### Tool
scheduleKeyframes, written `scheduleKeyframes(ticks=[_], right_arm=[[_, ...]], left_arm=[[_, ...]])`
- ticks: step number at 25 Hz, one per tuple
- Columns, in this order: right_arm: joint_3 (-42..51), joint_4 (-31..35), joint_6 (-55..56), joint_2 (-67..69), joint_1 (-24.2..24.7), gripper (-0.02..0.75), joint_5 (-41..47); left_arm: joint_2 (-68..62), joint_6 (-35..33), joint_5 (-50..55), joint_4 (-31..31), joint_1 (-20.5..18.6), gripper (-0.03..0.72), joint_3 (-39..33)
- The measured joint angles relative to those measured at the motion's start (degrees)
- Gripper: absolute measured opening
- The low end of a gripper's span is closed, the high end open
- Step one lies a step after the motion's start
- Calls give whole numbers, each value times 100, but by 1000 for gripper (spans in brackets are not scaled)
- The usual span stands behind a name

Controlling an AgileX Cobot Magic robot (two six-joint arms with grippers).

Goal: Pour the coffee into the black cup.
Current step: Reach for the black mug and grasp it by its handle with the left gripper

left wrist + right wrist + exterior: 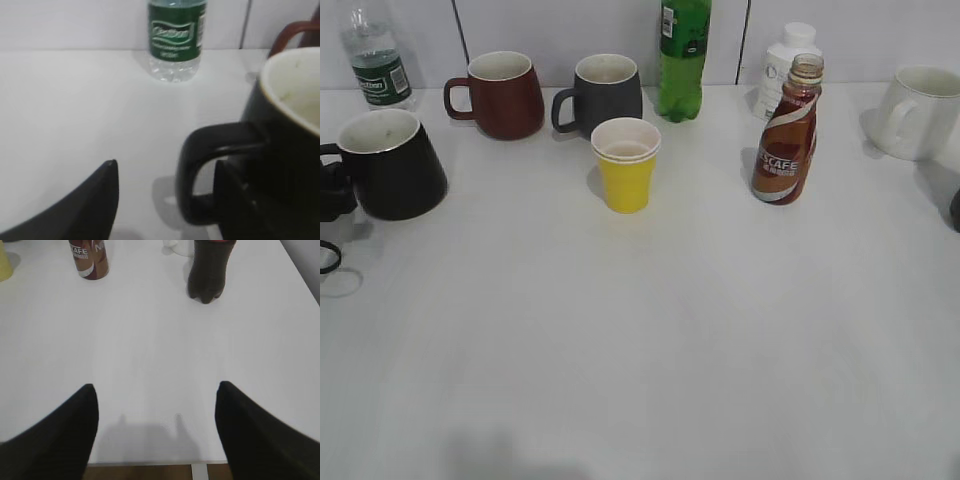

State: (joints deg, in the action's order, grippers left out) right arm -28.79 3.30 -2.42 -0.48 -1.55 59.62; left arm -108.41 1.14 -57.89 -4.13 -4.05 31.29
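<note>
My left gripper next needs to take the black cup by its narrow handle (pixel 330 150), because the cup has a wide round body (pixel 397 178), too broad for the gripper's fingers.
The coffee bottle (pixel 787 135), brown and curvy with a white swirl, stands upright at the middle right of the table. It also shows at the top left of the right wrist view (pixel 89 260). The black cup (pixel 390 165) stands at the far left, pale inside, with its handle (pixel 200 170) pointing left. My left gripper (pixel 167 185) is open at that handle: one finger is well left of it, the other is by the cup wall behind the handle loop. My right gripper (pixel 156 390) is open and empty over the table's near right edge, far from the bottle.
A maroon mug (pixel 500 95), a dark grey mug (pixel 603 95), a green bottle (pixel 683 60) and a white bottle (pixel 785 65) line the back. A yellow paper cup (pixel 626 165) stands mid-table. There is a white mug (pixel 920 110) at right, a water bottle (pixel 375 60) at left and a dark cola bottle (pixel 209 270).
</note>
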Motion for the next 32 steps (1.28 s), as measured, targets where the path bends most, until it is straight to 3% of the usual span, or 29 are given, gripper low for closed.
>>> scheduleKeyframes(ticks=[11,17,25,28,30,32], right_arm=[[0,1,0,0,0,571,0],[0,6,0,0,0,571,0],[0,8,0,0,0,571,0],[0,8,0,0,0,571,0],[0,8,0,0,0,571,0],[0,13,0,0,0,571,0]], left_arm=[[-328,0,-133,-223,-25,452,333],[-512,0,-16,-511,-187,391,757],[-898,-2,185,-1689,-301,264,1582],[-943,-2,260,-1944,-301,181,1697],[-950,4,268,-1986,-301,74,1723],[-950,107,194,-1986,-301,48,1729]])
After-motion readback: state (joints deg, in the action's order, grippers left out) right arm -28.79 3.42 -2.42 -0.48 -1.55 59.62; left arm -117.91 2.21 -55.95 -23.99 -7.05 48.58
